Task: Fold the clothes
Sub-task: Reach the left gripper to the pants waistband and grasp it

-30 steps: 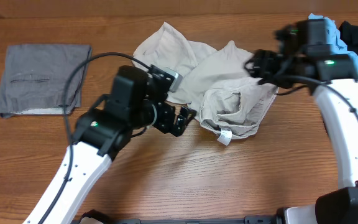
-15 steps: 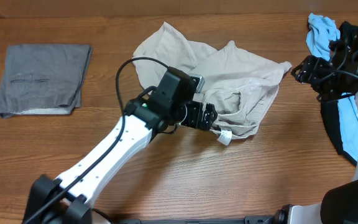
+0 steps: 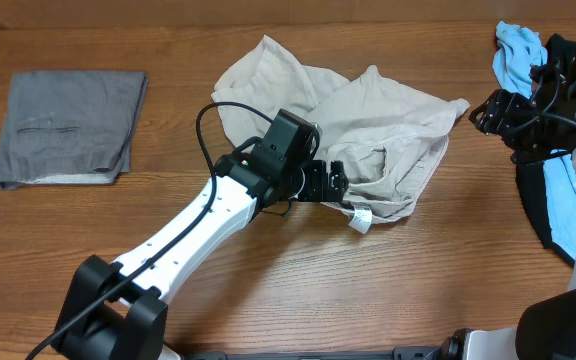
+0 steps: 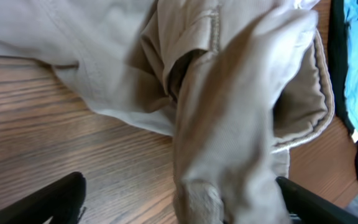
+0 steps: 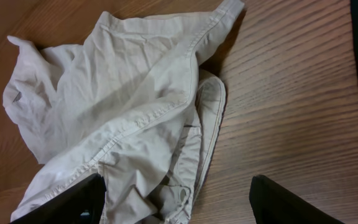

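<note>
The cloth fold (image 4: 225,165) crowds one of my left gripper's fingers, so it is too early to close on the shorts. The gripper should rise about 3 cm first.
The pale beige shorts (image 3: 368,135) lie crumpled at the table's middle, with a small white tag (image 3: 361,222) at their near edge. My left gripper (image 3: 330,184) is at the shorts' lower left edge. In the left wrist view it (image 4: 180,208) is open, and a fold of the beige cloth (image 4: 229,124) lies between the wide-apart fingers (image 4: 51,200). My right gripper (image 3: 488,112) is open and empty, just right of the shorts' right corner. The right wrist view shows it (image 5: 179,208) above the shorts (image 5: 123,99), not touching them.
A folded grey garment (image 3: 68,125) lies at the far left. A light blue cloth (image 3: 520,52) and a black cloth (image 3: 573,50) are piled at the right edge, behind my right arm. Bare wood table (image 3: 418,290) lies in front.
My right gripper has drawn back to the right, off the shorts' right corner. My left gripper has moved right onto the shorts' lower left edge.
</note>
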Tool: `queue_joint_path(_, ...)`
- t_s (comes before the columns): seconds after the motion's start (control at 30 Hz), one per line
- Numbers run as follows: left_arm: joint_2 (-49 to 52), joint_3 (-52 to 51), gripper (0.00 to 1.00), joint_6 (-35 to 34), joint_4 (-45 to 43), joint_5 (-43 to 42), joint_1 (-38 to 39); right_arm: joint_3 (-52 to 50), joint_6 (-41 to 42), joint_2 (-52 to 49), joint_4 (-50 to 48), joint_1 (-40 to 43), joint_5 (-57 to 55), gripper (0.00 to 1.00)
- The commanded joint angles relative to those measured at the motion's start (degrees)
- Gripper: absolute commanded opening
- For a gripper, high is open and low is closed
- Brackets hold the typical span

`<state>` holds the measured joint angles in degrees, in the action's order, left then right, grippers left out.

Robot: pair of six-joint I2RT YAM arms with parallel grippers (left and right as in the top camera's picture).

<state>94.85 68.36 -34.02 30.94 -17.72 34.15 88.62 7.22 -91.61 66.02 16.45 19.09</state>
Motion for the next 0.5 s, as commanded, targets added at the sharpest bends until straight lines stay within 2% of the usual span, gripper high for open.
queue_joint_path(0.0, -4.31, 3.26, 0.87, 2.60, 0.42, 1.75, -0.20, 0.68, -0.68, 0.09, -0.11, -0.09, 0.00, 0.81)
queue_joint_path(0.03, -4.66, 3.30, 0.85, 2.73, 0.42, 1.60, -0.09, 0.68, -0.68, 0.09, -0.11, -0.09, 0.00, 0.82)
queue_joint_path(0.13, -4.35, 3.28, 0.87, 2.71, 1.33, 1.01, 0.72, 0.68, -0.68, 0.09, -0.02, -0.09, 0.00, 0.82)
queue_joint_path(0.2, -3.72, 3.23, 0.91, 2.73, 2.34, 0.98, 1.60, 0.68, -0.68, 0.09, 0.04, -0.09, 0.00, 0.82)
queue_joint_path(0.27, -3.23, 3.15, 1.00, 2.71, 2.60, 0.98, 2.23, 0.68, -0.68, 0.09, 0.13, -0.09, 0.00, 0.83)
queue_joint_path(0.3, -2.95, 3.13, 1.00, 2.71, 2.62, 1.01, 2.45, 0.68, -0.68, 0.09, 0.11, -0.09, 0.00, 0.83)
queue_joint_path(0.43, -2.05, 3.10, 1.00, 0.22, 2.03, 1.16, 2.62, 0.68, -0.68, 0.09, 0.07, -0.09, 0.00, 0.83)
queue_joint_path(0.47, -1.97, 3.10, 0.88, 0.11, 1.77, 1.16, 2.62, 0.68, -0.66, 0.09, 0.09, -0.09, 0.00, 0.84)
